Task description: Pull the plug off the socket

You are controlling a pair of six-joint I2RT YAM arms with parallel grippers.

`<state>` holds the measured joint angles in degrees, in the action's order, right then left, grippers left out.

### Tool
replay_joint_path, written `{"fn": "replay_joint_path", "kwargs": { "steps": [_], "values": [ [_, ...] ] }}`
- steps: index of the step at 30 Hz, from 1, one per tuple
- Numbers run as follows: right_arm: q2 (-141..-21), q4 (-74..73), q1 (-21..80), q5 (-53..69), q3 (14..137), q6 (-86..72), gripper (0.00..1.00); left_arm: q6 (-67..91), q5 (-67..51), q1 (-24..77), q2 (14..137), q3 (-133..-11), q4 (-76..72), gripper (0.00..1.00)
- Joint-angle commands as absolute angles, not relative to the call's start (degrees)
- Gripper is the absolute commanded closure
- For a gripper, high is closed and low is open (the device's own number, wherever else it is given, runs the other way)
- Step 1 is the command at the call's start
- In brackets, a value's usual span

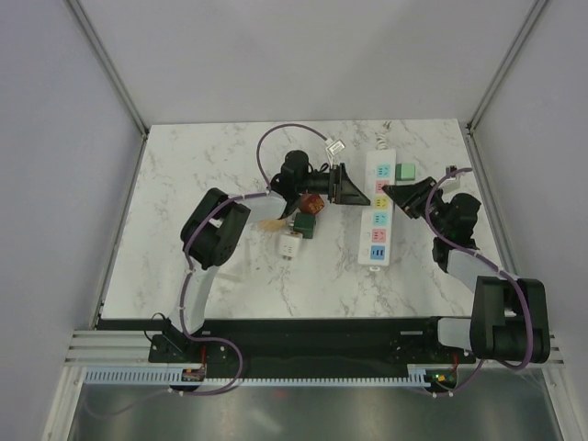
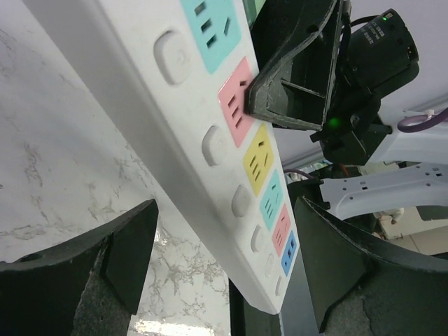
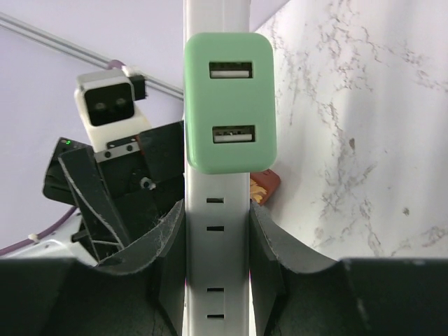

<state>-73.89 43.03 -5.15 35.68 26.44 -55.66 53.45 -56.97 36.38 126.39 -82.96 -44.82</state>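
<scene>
My left gripper should next take the socket's middle [image 1: 378, 208] [image 2: 231, 183] from the side opposite the plug, so that the plug stays free to pull off.
The socket, a long white power strip [image 1: 378, 241] with pastel outlet squares, is held up above the right middle of the table. A mint green cube plug [image 1: 404, 171] with two USB ports sits on its right side near the far end, and fills the right wrist view [image 3: 229, 101]. My right gripper [image 1: 404, 197] is shut on the strip [image 3: 217, 280] just below the plug, with fingers [image 3: 269, 252] on both faces. My left gripper [image 1: 347, 188] is open at the strip's left side. Its jaws stand wide apart around the strip [image 2: 175, 105], not touching it.
A white cube plug [image 1: 290, 245], a dark green cube [image 1: 306, 225] and a reddish-brown object [image 1: 312, 204] lie left of the strip, near the left arm. A purple cable [image 1: 276, 133] loops over the far table. Grey walls enclose the marble table [image 1: 211, 175].
</scene>
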Motion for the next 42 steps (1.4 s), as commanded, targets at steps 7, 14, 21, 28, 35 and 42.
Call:
{"fn": "replay_joint_path", "kwargs": {
  "steps": [7, 14, 21, 28, 35, 42],
  "values": [
    [-74.18, 60.20, -4.92, 37.00, 27.95, -61.61, 1.00, 70.47, -60.90, 36.74, 129.46, -82.18, -68.19, 0.19],
    [-77.51, 66.26, -1.23, 33.58, 27.51, -63.28, 1.00, 74.00, -61.61, 37.18, 132.27, -83.58, -73.03, 0.36],
    [-79.45, 69.79, 1.75, 31.20, 26.81, -62.93, 1.00, 74.09, -62.31, 37.35, 132.45, -83.67, -72.86, 0.49],
    [-77.61, 62.16, 2.02, 29.80, 26.37, -57.58, 0.98, 74.62, -63.28, 36.92, 132.98, -83.23, -73.47, 0.98],
    [-77.17, 57.14, 2.02, 29.18, 24.70, -55.38, 0.60, 74.80, -62.23, 35.07, 132.19, -81.12, -74.36, 0.98],
    [-75.76, 52.73, 0.53, 29.26, 21.98, -53.96, 0.32, 74.88, -61.96, 33.31, 132.71, -80.68, -73.92, 0.98]
  ]
}}
